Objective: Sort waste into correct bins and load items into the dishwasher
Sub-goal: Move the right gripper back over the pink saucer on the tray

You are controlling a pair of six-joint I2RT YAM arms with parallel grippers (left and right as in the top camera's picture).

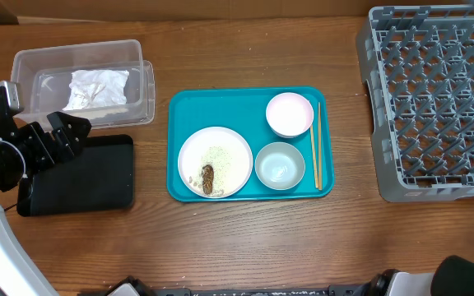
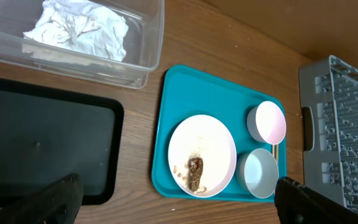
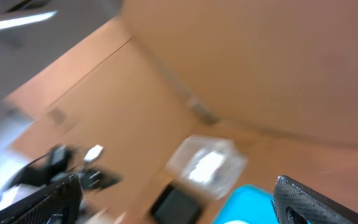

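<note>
The pink cup should be grabbed next by its rim (image 1: 309, 117) with my right gripper, so the cup's body stays free to load tilted into the dish rack (image 1: 434, 99).
The clear tub (image 1: 81, 82) holds a crumpled white napkin (image 1: 97, 88) and stands behind the black tray (image 1: 89, 177). My left gripper (image 1: 62, 131) hovers open over that tray's far left corner, holding nothing; in its wrist view the left gripper (image 2: 178, 186) has its fingers wide apart. A white plate (image 1: 215, 162) carries loose rice and a brown lump (image 1: 208, 178). Beside it sit a grey-blue bowl (image 1: 280, 165), a small white bowl with a pink inside (image 1: 290, 114) and chopsticks (image 1: 316, 144). The grey dish rack (image 1: 434, 99) is at the right. My right gripper (image 3: 176, 186) is open and empty, high up in a blurred view.
The plate, bowls and chopsticks all rest on a teal tray (image 1: 179, 107) at the table's middle. Bare wooden table lies between the teal tray and the rack, and along the front edge. Cardboard boxes stand behind the table.
</note>
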